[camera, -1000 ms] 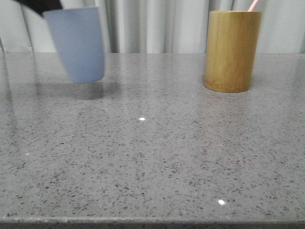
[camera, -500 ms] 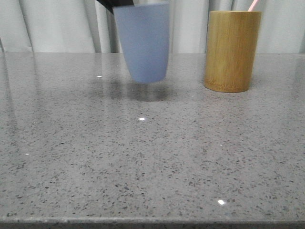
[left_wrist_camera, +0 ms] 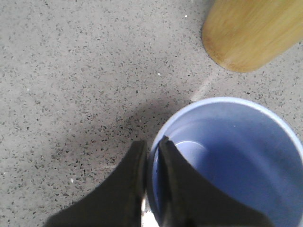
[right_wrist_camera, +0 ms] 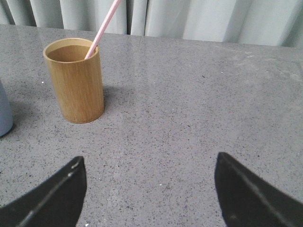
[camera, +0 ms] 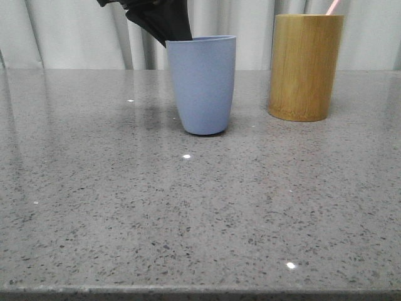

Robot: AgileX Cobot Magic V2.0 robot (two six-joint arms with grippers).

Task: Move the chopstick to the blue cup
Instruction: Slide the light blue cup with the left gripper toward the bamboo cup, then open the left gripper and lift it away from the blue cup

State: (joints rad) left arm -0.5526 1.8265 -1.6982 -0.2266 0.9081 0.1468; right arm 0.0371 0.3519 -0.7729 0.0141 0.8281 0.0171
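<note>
I will release the blue cup from my left gripper, because the cup's base is at the grey table near the holder and the cup would stand.
The blue cup (camera: 202,84) stands upright on the grey table, left of the bamboo holder (camera: 305,66). My left gripper (camera: 168,28) is shut on its rim, one finger inside and one outside, as the left wrist view shows (left_wrist_camera: 151,144); the blue cup (left_wrist_camera: 236,161) is empty inside. A pale pink chopstick (right_wrist_camera: 102,28) leans out of the bamboo holder (right_wrist_camera: 75,80); only its tip (camera: 333,7) shows in the front view. My right gripper (right_wrist_camera: 150,163) is open over bare table, well away from the holder.
Grey speckled stone table (camera: 188,207) with pale curtains behind. The front edge of the table runs along the bottom of the front view. A sliver of the blue cup (right_wrist_camera: 4,116) shows in the right wrist view.
My left gripper carried the blue cup from the far left to the right and lowered it onto the table beside the bamboo holder. The holder and chopstick have not moved.
</note>
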